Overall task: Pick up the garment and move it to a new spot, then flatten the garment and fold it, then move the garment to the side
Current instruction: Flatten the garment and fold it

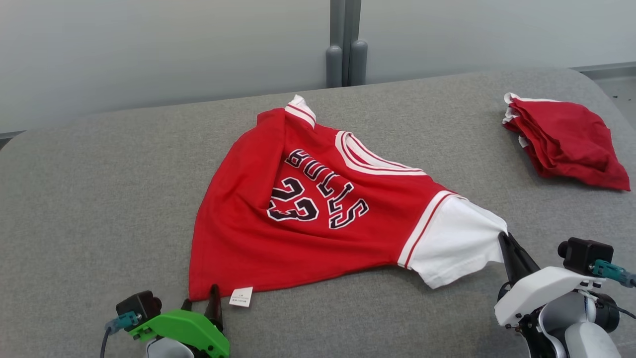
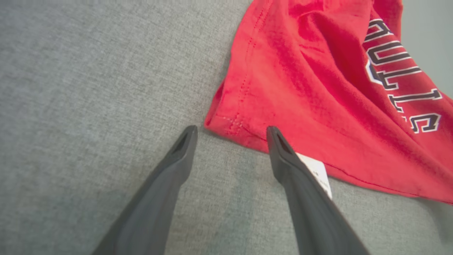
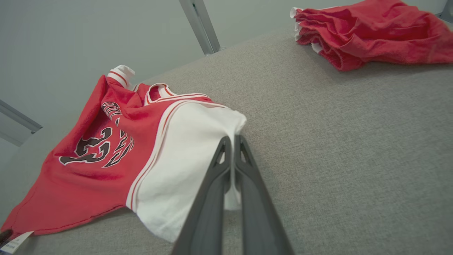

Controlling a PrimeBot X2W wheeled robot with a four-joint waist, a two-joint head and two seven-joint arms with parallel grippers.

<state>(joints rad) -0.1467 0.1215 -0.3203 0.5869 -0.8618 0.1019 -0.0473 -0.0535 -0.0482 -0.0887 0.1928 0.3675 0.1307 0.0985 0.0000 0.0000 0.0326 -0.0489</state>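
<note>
The jersey spreads slack (image 1: 286, 238), so the robot's left gripper will next grab it by its red hem corner (image 1: 197, 292), where the jersey's edge stands up.
The garment (image 1: 308, 214) is a red jersey with dark lettering and white sleeves, spread crookedly on the grey table (image 1: 99, 199). My right gripper (image 1: 503, 237) is shut on the edge of its white sleeve (image 3: 191, 141), lifting the cloth a little; the right wrist view shows the fingers (image 3: 231, 141) pressed together with white cloth between them. My left gripper (image 2: 231, 131) stands open at the garment's near hem corner (image 2: 230, 120), its two fingertips either side of that corner, just short of the cloth. A white label (image 1: 241, 296) hangs from the hem beside the left gripper (image 1: 201, 298).
A second red cloth (image 1: 566, 141), loosely folded, lies at the table's far right. The table's rounded far edge meets a pale wall with a grey post (image 1: 346, 44).
</note>
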